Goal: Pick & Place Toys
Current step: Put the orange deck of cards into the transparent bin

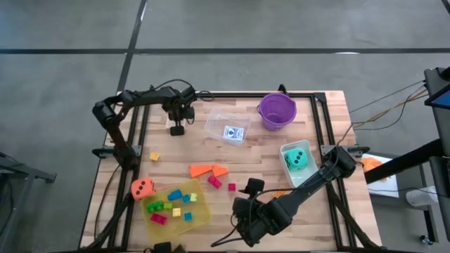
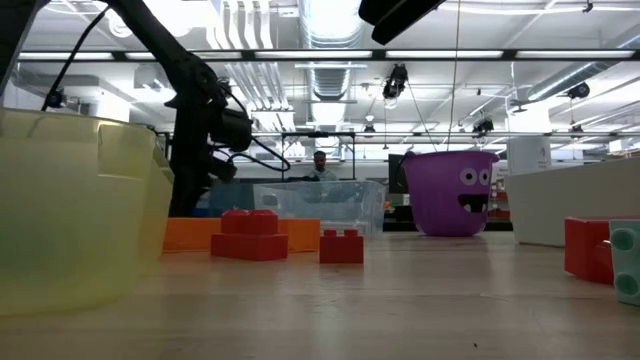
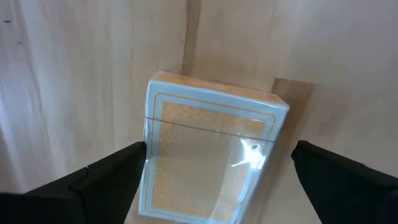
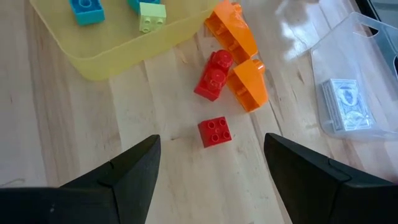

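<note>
I should next grab the card pack by its two broad faces with my left gripper, so I can put it in the clear tub [image 1: 218, 128].
My left gripper [image 1: 177, 125] is open at the table's far left, pointing down over a card pack [image 3: 211, 162] that lies flat on the wood; its fingers stand on either side of the pack. My right gripper [image 1: 249, 188] is open and empty above the table's near middle. A small red brick [image 4: 214, 132] lies on the wood just ahead of its fingers. Beyond that lie a longer red brick [image 4: 213, 74] and two orange wedges [image 4: 242, 62]. A teal die [image 1: 298, 158] sits at the right, an orange die [image 1: 143, 188] at the left. My left gripper comes at the card pack from above, one finger [image 3: 118, 171] close against the pack's long side [image 3: 149, 155] and the other finger [image 3: 329, 171] apart from it. Whether the near finger touches the pack, I cannot tell. The pack lies flat on the table.
A yellow tray [image 1: 200, 218] with several small bricks stands near left. A clear tub [image 1: 218, 121] holding another card pack [image 1: 235, 132] and a purple bucket [image 1: 277, 111] stand at the back. A yellow brick [image 1: 154, 156] lies at the left.
</note>
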Robot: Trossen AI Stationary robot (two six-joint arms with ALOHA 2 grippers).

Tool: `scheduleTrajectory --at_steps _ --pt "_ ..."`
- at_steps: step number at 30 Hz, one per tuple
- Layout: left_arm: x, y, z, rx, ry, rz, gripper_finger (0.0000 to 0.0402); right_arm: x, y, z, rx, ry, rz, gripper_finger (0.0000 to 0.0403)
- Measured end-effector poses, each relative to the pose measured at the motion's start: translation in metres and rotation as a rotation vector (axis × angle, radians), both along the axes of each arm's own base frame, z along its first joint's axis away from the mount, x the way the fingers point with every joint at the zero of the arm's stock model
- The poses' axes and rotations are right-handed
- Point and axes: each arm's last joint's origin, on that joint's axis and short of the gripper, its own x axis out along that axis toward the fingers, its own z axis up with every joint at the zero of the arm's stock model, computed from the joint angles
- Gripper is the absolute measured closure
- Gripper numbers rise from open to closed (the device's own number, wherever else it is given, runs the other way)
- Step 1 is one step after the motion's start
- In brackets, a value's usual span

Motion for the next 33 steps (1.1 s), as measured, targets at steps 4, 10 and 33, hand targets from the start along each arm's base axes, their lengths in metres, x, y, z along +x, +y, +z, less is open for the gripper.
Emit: scheduleTrajectory --at_steps 4,10,33 --pt "0.007 -0.019 -0.003 0.025 0.088 -0.064 0.0002 0.0 0.0 0.0 -0.009 0.005 0.013 0.0119" --pt "0.012 -0.041 -0.012 0.07 0.157 -0.167 0.0002 -0.001 0.002 0.001 -0.007 0.003 0.017 0.0119" --pt "0.021 -0.065 -0.019 0.049 0.125 -0.324 0.0003 -0.001 0.003 0.0 0.015 0.016 0.028 0.0119"
